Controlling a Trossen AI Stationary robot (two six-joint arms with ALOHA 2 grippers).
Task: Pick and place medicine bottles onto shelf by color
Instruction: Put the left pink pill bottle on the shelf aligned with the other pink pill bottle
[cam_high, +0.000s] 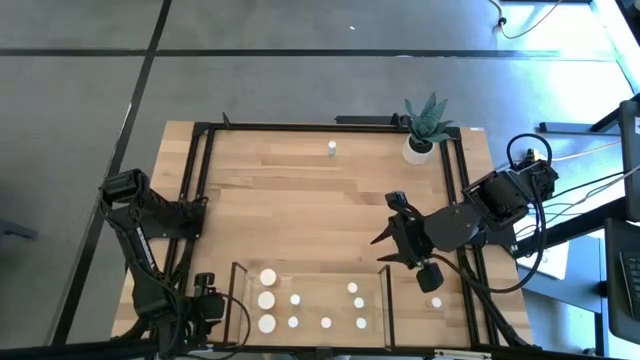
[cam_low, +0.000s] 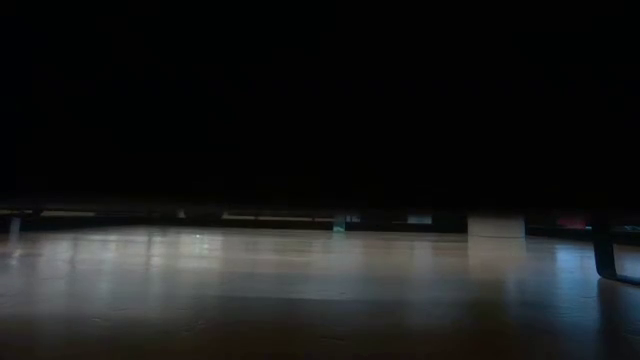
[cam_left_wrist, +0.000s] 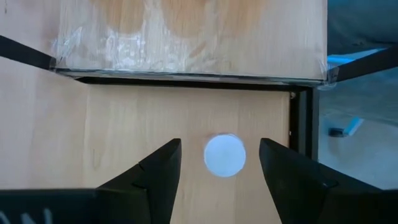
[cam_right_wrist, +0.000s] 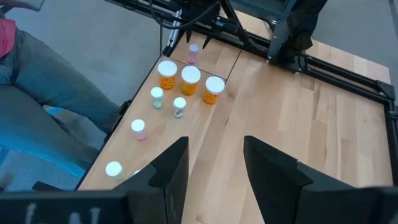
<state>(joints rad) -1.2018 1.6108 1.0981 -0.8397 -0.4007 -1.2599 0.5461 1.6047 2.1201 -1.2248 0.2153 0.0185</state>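
Observation:
The white cap (cam_left_wrist: 224, 155) is below the fingers on either side of the bottle, so it is too early to close. My left gripper lowers, then closes on the bottle.
The shelf (cam_high: 320, 288) lies at the table's near edge. On it stand three wide amber bottles (cam_right_wrist: 190, 79) and several small bottles (cam_right_wrist: 179, 107), all white-capped. My left gripper (cam_left_wrist: 221, 163) is open just left of the shelf, pointing down. Its fingers stand on either side of a small white-capped bottle (cam_left_wrist: 224, 155) that stands on the tabletop, with a gap on each side. My right gripper (cam_right_wrist: 214, 162) hangs open and high over the table's right half (cam_high: 383, 250), with nothing between its fingers.
One bottle (cam_high: 436, 302) stands right of the shelf and another (cam_high: 332, 148) near the far edge. A white pot with a spiky plant (cam_high: 420, 145) sits at the far right. The shelf's dark frame bar (cam_left_wrist: 186, 79) runs just beyond the left gripper. A person (cam_right_wrist: 37, 74) sits by the table's near edge.

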